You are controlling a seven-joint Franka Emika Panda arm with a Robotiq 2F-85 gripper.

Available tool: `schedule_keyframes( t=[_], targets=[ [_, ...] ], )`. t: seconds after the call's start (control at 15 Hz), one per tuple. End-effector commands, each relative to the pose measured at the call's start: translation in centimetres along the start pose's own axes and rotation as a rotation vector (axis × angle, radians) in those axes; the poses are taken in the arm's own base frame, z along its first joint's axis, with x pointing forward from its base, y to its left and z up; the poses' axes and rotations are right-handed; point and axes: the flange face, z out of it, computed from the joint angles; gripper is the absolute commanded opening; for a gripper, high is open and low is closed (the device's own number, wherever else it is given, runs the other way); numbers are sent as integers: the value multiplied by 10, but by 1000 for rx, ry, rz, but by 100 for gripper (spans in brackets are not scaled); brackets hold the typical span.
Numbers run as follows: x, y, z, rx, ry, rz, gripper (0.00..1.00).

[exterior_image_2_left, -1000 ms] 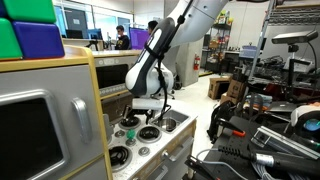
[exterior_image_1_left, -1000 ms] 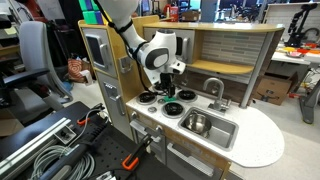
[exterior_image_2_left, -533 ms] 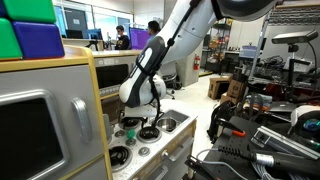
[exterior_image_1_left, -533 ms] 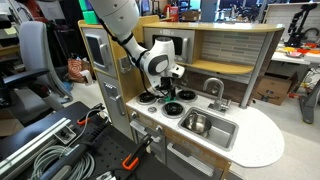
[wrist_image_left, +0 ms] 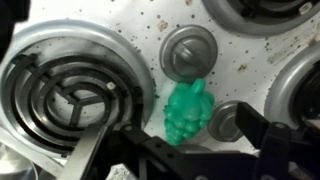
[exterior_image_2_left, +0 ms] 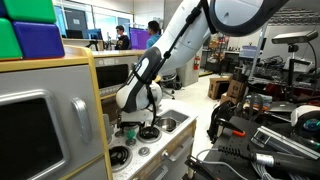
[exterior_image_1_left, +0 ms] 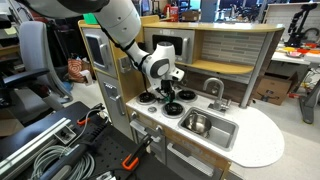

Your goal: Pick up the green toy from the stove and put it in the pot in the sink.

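The robot's fingers are level with the green toy's sides and its lower part is between them, so they would hold the toy if they closed now, and the gripper needs to close on it.
The green toy [wrist_image_left: 186, 111], shaped like a bunch of grapes, lies on the white stove top between the burners in the wrist view. My gripper [wrist_image_left: 180, 142] is open and low over it, one finger on each side, not touching it. In both exterior views the gripper [exterior_image_1_left: 166, 92] [exterior_image_2_left: 131, 122] hangs just above the stove, and in the second the toy shows below it. The metal pot [exterior_image_1_left: 197, 123] stands in the sink [exterior_image_1_left: 226, 136], to the right of the stove.
Black coil burners [wrist_image_left: 62, 92] and grey knobs [wrist_image_left: 189, 50] surround the toy. The faucet [exterior_image_1_left: 214, 88] rises behind the sink. The toy kitchen's back wall and shelf stand close behind the stove. The oven cabinet [exterior_image_2_left: 45, 120] stands beside it.
The arm has moved down and sideways toward the stove, bringing the open gripper low over the burners.
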Motion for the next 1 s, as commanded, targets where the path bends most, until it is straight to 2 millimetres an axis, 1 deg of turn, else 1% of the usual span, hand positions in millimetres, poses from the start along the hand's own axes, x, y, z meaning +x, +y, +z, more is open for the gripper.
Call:
schedule_keyframes(
  t=[0.0, 0.07, 0.33, 0.47, 0.6, 0.73, 0.93],
  targets=[
    [9, -6, 11, -24, -5, 10, 63],
    [10, -5, 13, -26, -7, 12, 53],
    [19, -2, 7, -20, 1, 20, 23],
    [29, 7, -4, -11, 9, 40, 19],
    [41, 22, -15, -5, 16, 72, 19],
    [59, 48, -26, -6, 2, 136, 19],
    [87, 100, -30, -19, -4, 260, 19]
  ],
)
